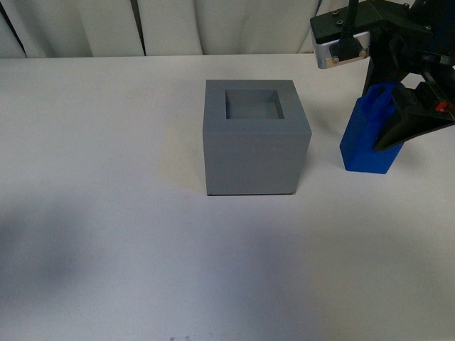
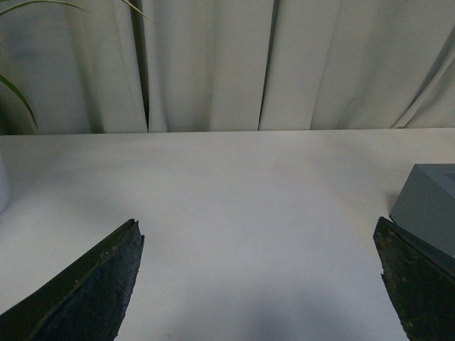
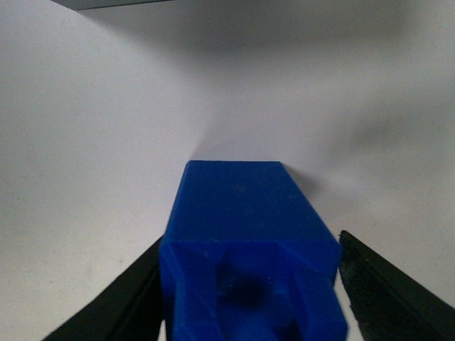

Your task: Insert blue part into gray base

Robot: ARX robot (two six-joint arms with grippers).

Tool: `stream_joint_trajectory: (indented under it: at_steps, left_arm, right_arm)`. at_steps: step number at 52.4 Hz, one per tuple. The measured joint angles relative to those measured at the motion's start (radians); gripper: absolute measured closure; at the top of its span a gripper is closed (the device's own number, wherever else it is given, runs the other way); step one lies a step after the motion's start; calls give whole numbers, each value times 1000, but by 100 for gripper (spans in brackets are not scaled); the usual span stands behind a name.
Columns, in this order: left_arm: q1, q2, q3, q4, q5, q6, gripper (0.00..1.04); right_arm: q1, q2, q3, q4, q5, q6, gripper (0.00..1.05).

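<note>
My right gripper grabs the blue part by its hollowed end point(image 3: 252, 288) next, to insert the blue part into the gray base.
The gray base point(image 1: 256, 138) stands in the middle of the white table, its square recess facing up and empty. The blue part point(image 1: 367, 138) stands upright on the table to its right. My right gripper point(image 1: 398, 117) is closed around the top of the blue part; in the right wrist view the blue part point(image 3: 245, 249) sits between the two black fingers point(image 3: 384, 284). My left gripper point(image 2: 259, 284) is open and empty over bare table; the gray base's corner point(image 2: 430, 206) shows beside one finger.
White curtains point(image 1: 170, 25) hang behind the table's far edge. A green plant leaf point(image 2: 18, 92) and a pale rounded object point(image 2: 3, 186) show in the left wrist view. The white table point(image 1: 106, 213) stretches to the left and front of the base.
</note>
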Motion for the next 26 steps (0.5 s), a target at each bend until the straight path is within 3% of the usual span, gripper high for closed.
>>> stream_joint_trajectory:
  at_steps: [6,26]
  left_arm:
    - [0,0,0,0,0,0,6]
    - [0,0,0,0,0,0,6]
  right_arm:
    - [-2,1,2,-12,-13,3,57]
    - [26,2,258,-198,-122,26,57]
